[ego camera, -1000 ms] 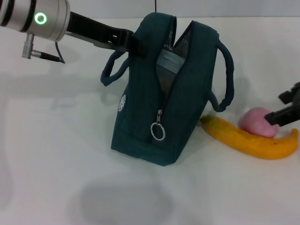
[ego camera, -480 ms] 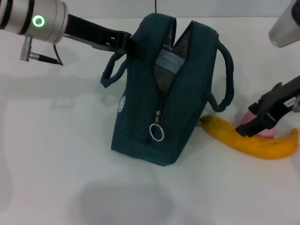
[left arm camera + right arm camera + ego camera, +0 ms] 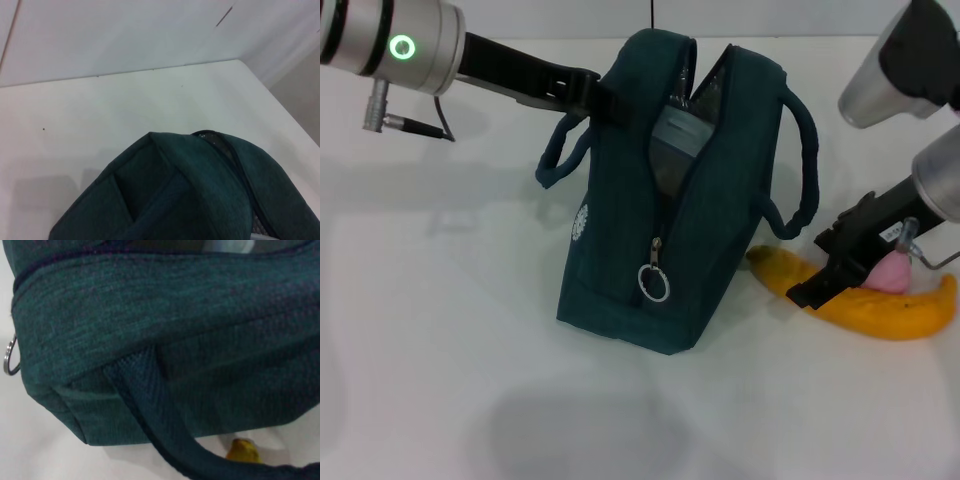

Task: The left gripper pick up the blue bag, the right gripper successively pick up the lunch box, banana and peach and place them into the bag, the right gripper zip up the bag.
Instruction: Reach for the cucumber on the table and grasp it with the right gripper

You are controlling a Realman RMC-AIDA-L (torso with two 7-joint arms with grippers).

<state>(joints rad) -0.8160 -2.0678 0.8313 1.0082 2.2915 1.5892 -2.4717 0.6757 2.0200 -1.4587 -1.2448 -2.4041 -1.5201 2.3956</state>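
Observation:
My right gripper's fingers overlap the banana's near edge (image 3: 830,311), above the table beside the banana. My right gripper needs to go about 1 cm lower first, and then close on the banana.
The blue bag (image 3: 660,220) stands tilted in the middle of the table, its zipper open down to the silver ring pull (image 3: 656,283). My left gripper (image 3: 592,95) is shut on its upper left edge by a handle. The lunch box (image 3: 672,135) shows inside the opening. To the right of the bag lies the banana (image 3: 890,312), with the peach (image 3: 892,272) behind it, mostly hidden by my right gripper (image 3: 815,268). That gripper is open, low over the banana's left part. The right wrist view shows the bag's side (image 3: 165,330), the ring pull (image 3: 10,357) and the banana's tip (image 3: 242,450).
The white table (image 3: 440,330) stretches to the left and front of the bag. The bag's right handle (image 3: 805,170) loops out toward my right arm. The left wrist view shows the bag's top (image 3: 175,200) and the table's far edge (image 3: 150,70).
My right gripper has come in from the right edge, moving left and down over the peach to the banana. The bag and left arm have stayed put.

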